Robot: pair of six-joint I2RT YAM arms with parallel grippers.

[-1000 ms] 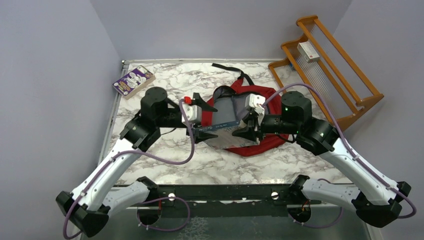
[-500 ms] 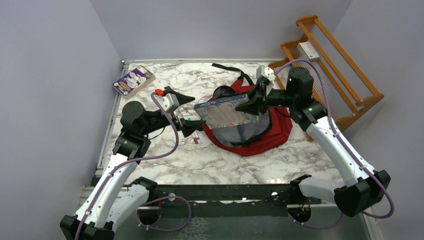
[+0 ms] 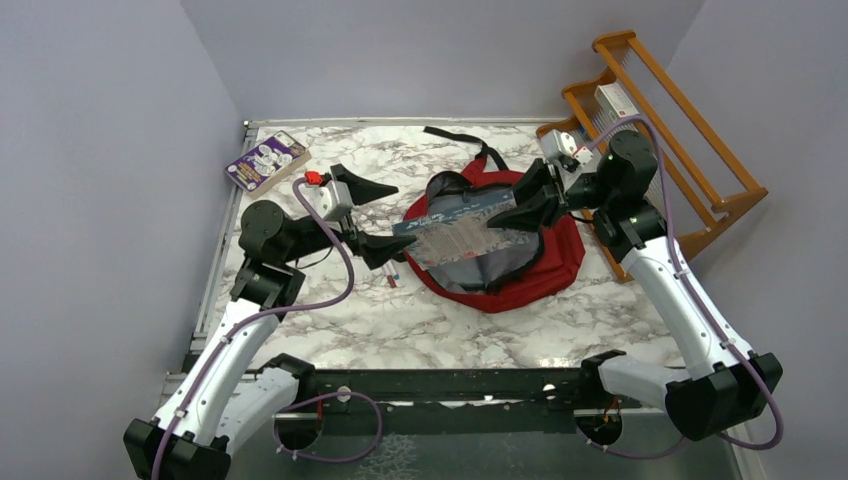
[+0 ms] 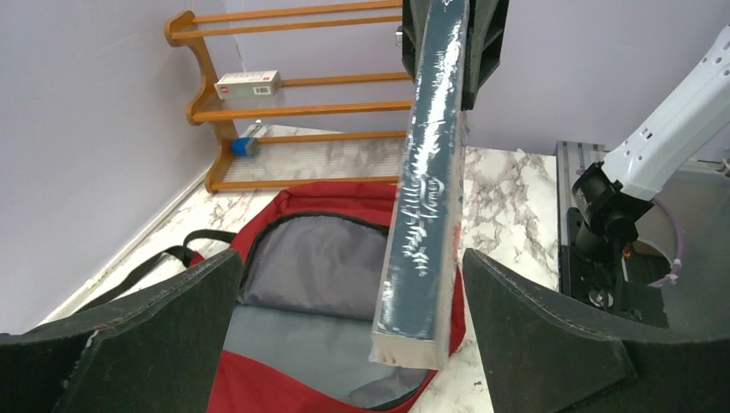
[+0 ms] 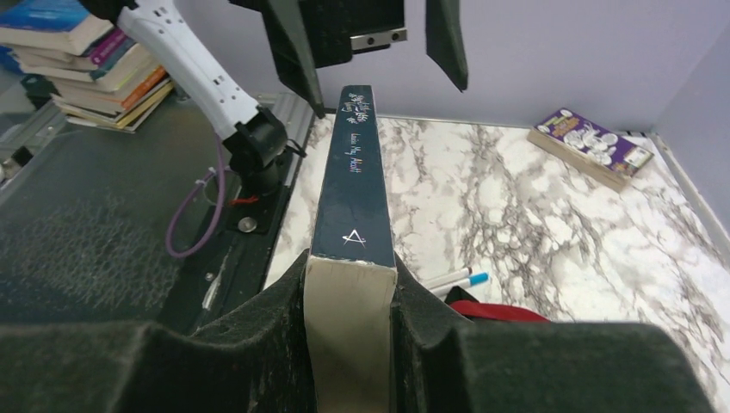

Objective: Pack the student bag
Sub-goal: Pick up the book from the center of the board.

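I will grab the book by its loose end point(image 3: 424, 249) with my left gripper next. The opposite end of the book will be free to go into the open bag point(image 3: 548, 268) once my right gripper lets go of it.
The red student bag point(image 3: 548, 268) lies open in the middle of the table, its grey lining point(image 3: 482, 266) showing. My right gripper point(image 3: 530, 200) is shut on one end of a dark blue book point(image 3: 455, 225) and holds it on edge, tilted, above the bag's opening. In the right wrist view the book point(image 5: 353, 172) is clamped between the right gripper's point(image 5: 351, 284) jaws. My left gripper point(image 3: 385, 215) is open and empty just left of the book. In the left wrist view the book point(image 4: 426, 198) hangs between the wide-open fingers point(image 4: 172, 327) over the bag's lining point(image 4: 310, 258).
A purple book point(image 3: 266, 160) lies at the back left corner. Two pens point(image 3: 392, 275) lie left of the bag. A wooden rack point(image 3: 700, 190) with a white box point(image 3: 617, 102) stands at the back right. A black strap point(image 3: 460, 138) trails behind the bag.
My right gripper has lifted the book off the bag and drawn it back to the right. My left gripper has pulled away to the left and stands open.
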